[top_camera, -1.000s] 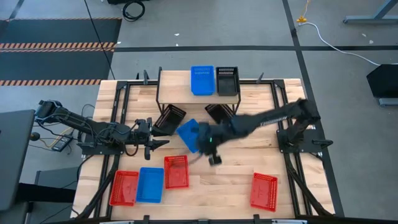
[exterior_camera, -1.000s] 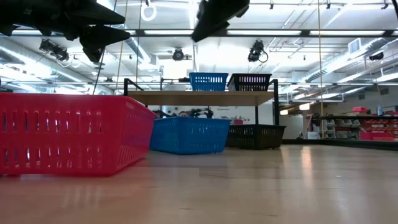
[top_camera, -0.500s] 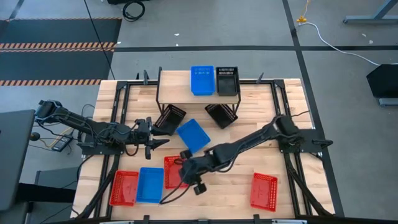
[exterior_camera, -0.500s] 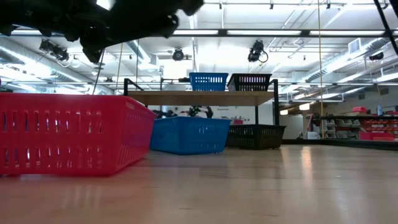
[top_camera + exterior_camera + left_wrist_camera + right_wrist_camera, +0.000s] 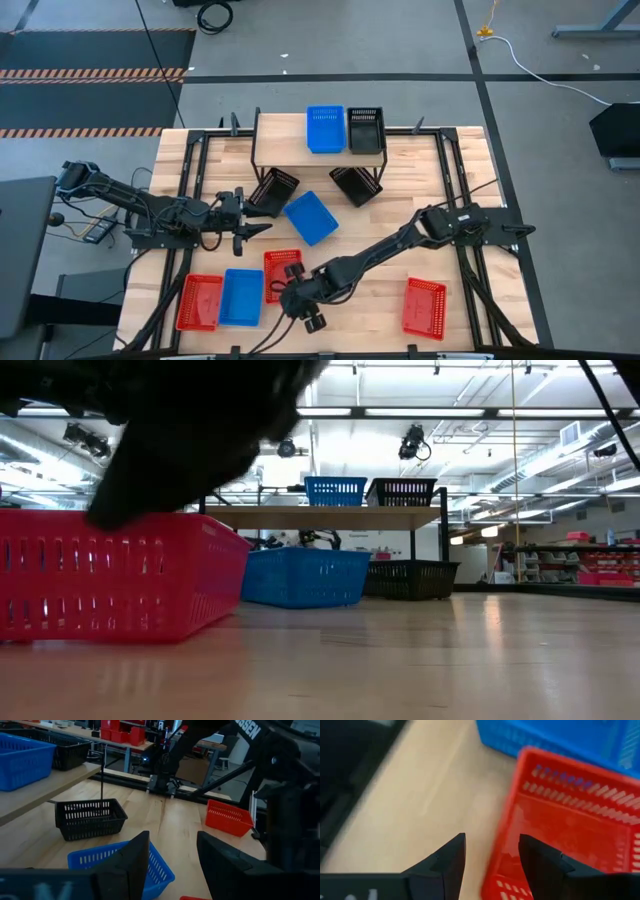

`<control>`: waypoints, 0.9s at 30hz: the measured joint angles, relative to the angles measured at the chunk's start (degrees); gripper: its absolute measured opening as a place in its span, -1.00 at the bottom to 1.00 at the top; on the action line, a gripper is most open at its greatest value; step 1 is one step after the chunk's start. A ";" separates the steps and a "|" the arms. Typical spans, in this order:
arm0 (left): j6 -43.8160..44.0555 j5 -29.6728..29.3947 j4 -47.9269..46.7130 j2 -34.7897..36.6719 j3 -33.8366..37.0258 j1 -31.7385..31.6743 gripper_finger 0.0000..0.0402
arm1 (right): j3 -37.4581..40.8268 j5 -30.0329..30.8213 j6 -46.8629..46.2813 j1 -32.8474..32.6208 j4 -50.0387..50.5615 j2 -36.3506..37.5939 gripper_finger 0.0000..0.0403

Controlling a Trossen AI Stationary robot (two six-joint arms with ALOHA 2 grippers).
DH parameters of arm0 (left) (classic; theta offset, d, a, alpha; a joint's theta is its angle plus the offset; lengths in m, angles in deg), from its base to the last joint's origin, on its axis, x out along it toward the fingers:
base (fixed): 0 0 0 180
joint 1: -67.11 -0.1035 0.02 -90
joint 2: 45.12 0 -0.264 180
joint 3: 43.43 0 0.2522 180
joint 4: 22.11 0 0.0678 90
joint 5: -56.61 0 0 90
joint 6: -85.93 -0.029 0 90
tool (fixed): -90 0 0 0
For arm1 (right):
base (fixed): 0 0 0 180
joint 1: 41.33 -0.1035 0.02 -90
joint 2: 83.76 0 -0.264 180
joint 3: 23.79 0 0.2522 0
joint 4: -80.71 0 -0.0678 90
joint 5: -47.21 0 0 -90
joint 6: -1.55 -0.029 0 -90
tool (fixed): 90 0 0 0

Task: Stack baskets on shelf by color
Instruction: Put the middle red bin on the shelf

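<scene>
My right gripper takes hold of the red basket by its short side rim (image 5: 505,825) next, to stack it on the shelf by color.
On the shelf (image 5: 285,140) stand a blue basket (image 5: 325,129) and a black basket (image 5: 365,130). Two black baskets (image 5: 273,190) (image 5: 355,185) sit tilted on the table by the shelf's legs, and a blue basket (image 5: 310,218) sits at mid-table. Near the front edge are a red basket (image 5: 199,302), a blue basket (image 5: 241,297) and a red basket (image 5: 282,275). My right gripper (image 5: 492,855) hangs open over this last red basket's (image 5: 570,825) rim, touching nothing. My left gripper (image 5: 247,229) (image 5: 172,855) waits open at the left.
A third red basket (image 5: 424,307) sits alone at the near right. My right arm (image 5: 400,240) stretches slantwise across the table's near half and shows as a dark blur (image 5: 190,430) in the low view. Black frame rails (image 5: 195,170) run along both table sides.
My right gripper has swung from the mid-table blue basket toward the table's near-left and come down over the red basket beside the near blue one. The blue basket stays where it was. My left arm has kept still.
</scene>
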 joint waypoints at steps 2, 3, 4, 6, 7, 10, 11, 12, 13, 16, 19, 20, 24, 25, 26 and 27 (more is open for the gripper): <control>-0.02 0.00 0.11 0.00 0.00 0.00 -0.14 | 0.00 0.81 -0.60 0.15 0.90 -0.17 -0.07; -0.02 0.00 0.20 0.00 0.00 0.00 -0.14 | 0.00 0.85 -0.86 0.34 0.95 -0.12 -0.07; -0.04 0.00 0.24 0.00 0.00 0.01 -0.14 | -0.04 0.85 -1.03 0.53 0.88 -0.04 -0.07; -0.44 0.02 0.40 0.28 0.00 0.00 -0.14 | -0.07 0.83 -1.37 0.82 1.28 0.03 -0.08; -0.67 0.00 1.04 0.44 0.00 0.09 -0.14 | -0.04 0.83 -1.42 0.90 1.46 0.03 -0.10; -2.82 0.50 3.37 1.29 -0.02 0.58 -0.14 | -0.04 0.84 -1.18 0.93 1.57 0.03 -0.21; -3.90 0.83 4.43 1.64 -0.02 1.04 -0.14 | -0.04 0.83 -1.16 0.91 1.82 0.03 -0.27; -5.04 0.99 5.37 1.95 -0.02 1.69 -0.14 | -0.04 0.80 -1.16 0.89 2.58 0.03 -0.33; -6.38 1.15 6.19 2.28 -0.02 2.49 -0.14 | -0.01 0.76 -1.26 0.89 3.59 0.03 -0.41; -10.38 1.11 8.67 3.45 -0.07 5.11 -0.14 | 1.02 0.65 -1.82 0.92 4.50 0.03 -0.67; -13.06 0.95 9.74 4.33 -0.07 7.57 -0.14 | 1.16 0.68 -1.00 0.89 5.76 0.07 -0.93; -13.42 0.22 9.89 4.51 -0.07 8.26 -0.14 | 1.16 0.86 -0.21 0.89 5.94 0.11 -0.95; -13.63 -2.80 9.94 4.78 -0.07 10.41 -0.14 | 0.36 0.42 0.72 0.93 6.81 0.28 -0.90; -13.64 -3.23 9.92 4.78 -0.07 10.76 -0.14 | -0.35 -0.03 0.79 0.93 7.31 0.36 -0.91; -13.67 -3.38 9.91 4.76 -0.07 11.09 -0.14 | -1.36 -0.65 1.25 0.93 8.41 0.54 -0.93; -13.95 -3.43 9.95 4.76 -0.07 11.39 -0.14 | -2.45 -1.20 1.90 0.93 10.13 0.84 -0.95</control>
